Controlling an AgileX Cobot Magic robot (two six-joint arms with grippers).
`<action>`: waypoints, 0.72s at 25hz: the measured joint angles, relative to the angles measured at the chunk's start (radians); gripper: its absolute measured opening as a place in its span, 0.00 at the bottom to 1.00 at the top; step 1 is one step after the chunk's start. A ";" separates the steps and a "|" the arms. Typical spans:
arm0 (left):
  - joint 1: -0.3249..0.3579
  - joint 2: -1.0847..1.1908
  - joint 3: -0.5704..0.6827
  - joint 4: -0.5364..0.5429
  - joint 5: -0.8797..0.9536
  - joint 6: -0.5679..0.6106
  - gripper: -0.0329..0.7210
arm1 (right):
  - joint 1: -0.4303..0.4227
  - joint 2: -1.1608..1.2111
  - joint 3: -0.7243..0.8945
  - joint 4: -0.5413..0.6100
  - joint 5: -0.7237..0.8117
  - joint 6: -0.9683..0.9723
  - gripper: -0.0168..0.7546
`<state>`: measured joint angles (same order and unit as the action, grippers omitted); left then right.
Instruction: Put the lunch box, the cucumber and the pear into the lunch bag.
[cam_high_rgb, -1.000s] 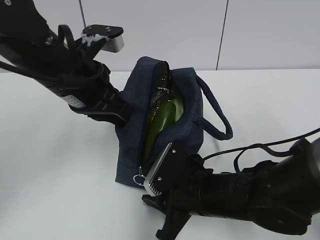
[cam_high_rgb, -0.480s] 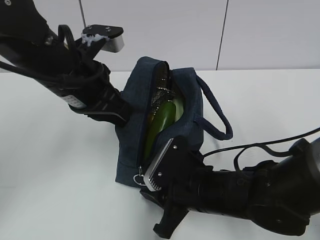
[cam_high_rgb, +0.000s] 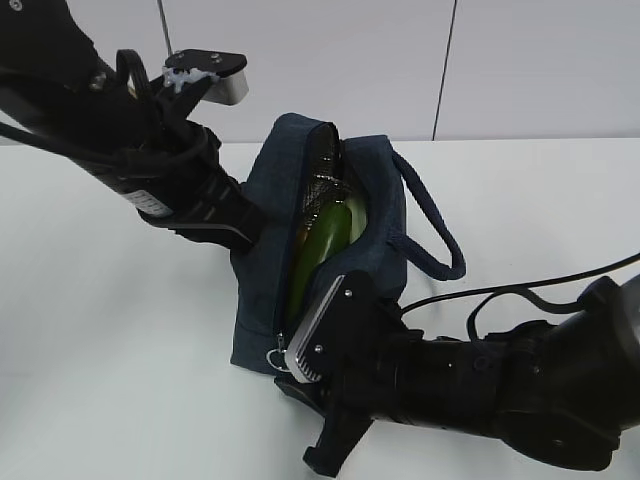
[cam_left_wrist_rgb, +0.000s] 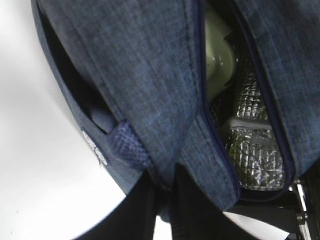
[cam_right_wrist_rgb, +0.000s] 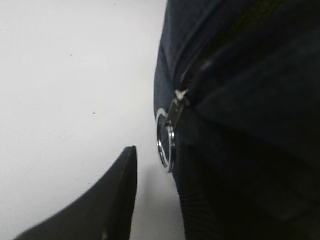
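Note:
The robot's right gripper next needs to take hold of the zipper by its metal ring pull (cam_high_rgb: 276, 358) to zip the packed lunch bag closed.
The navy lunch bag (cam_high_rgb: 270, 180) stands in the middle of the table with its zipper open. The dark green cucumber (cam_high_rgb: 325, 235) shows in the opening. In the left wrist view the pale green lid of the lunch box (cam_left_wrist_rgb: 217, 55) lies inside against the silvery lining (cam_left_wrist_rgb: 250, 150). The pear is hidden. My left gripper (cam_left_wrist_rgb: 172, 200) is shut on the bag's side fabric beside the opening. My right gripper (cam_right_wrist_rgb: 157, 155) is open at the bag's near end. The metal ring pull (cam_right_wrist_rgb: 166, 145) hangs between its fingers, close to the right one, and a gap shows to the left one.
The bag's loop handle (cam_high_rgb: 440, 235) droops to the right over the white table (cam_high_rgb: 120, 380). My right arm and its cable (cam_high_rgb: 520, 295) fill the near right corner. A white panelled wall stands behind the table.
My right gripper has crept slightly left and closer to the bag's near end by the ring pull. The left arm and the bag have not moved.

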<state>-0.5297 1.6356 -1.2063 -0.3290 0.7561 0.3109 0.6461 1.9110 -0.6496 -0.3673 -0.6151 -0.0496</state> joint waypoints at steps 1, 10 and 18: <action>0.000 0.000 0.000 0.000 0.000 0.000 0.05 | 0.000 0.000 0.000 0.000 -0.006 0.000 0.33; 0.000 0.000 0.000 0.000 0.000 0.000 0.05 | 0.000 0.010 -0.033 -0.002 0.013 -0.003 0.32; 0.000 0.000 0.000 0.000 0.000 0.000 0.05 | 0.000 0.017 -0.052 -0.035 0.056 -0.003 0.31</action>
<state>-0.5297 1.6356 -1.2063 -0.3290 0.7561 0.3109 0.6461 1.9278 -0.7019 -0.4027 -0.5589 -0.0522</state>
